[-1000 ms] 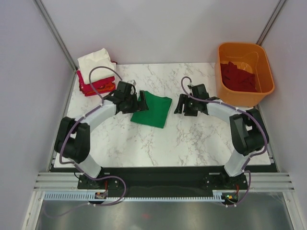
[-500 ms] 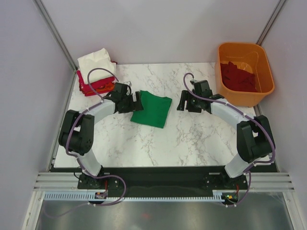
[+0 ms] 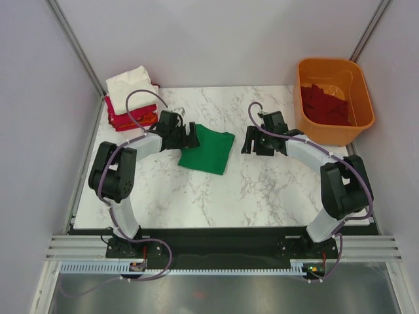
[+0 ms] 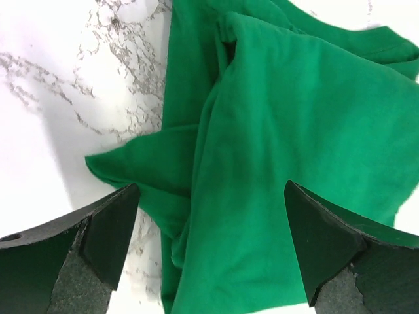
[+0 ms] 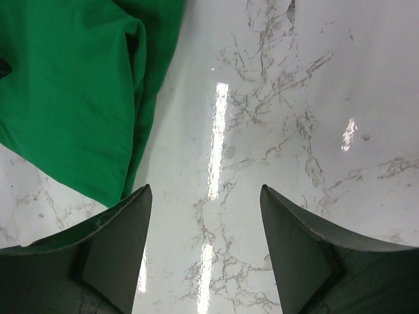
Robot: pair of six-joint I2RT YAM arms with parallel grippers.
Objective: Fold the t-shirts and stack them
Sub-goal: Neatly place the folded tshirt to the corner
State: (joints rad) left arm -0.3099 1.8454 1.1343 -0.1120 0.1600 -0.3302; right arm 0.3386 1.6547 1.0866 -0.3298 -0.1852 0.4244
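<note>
My left gripper pinches the folded green t-shirt by its edge facing the stack (image 3: 184, 145) (image 4: 194, 190) next, to keep the folds together for stacking.
A folded bright green t-shirt (image 3: 209, 149) lies in the middle of the marble table. My left gripper (image 3: 190, 136) is open at the shirt's left edge, its fingers straddling the cloth (image 4: 262, 150) in the left wrist view. My right gripper (image 3: 250, 141) is open and empty over bare marble, just right of the shirt, whose edge shows in the right wrist view (image 5: 72, 85). A stack of folded shirts, cream-white (image 3: 131, 84) on top of red (image 3: 124, 112), sits at the back left corner. Dark maroon cloth (image 3: 324, 104) lies in the tub.
An orange plastic tub (image 3: 359, 121) stands at the back right, on the table's (image 3: 262, 190) corner. Grey walls close in the left, back and right. The arm bases sit on a black rail at the near edge.
My left gripper moved slightly right and back onto the green shirt's left edge. My right gripper stayed nearly still beside the shirt after shifting back earlier.
</note>
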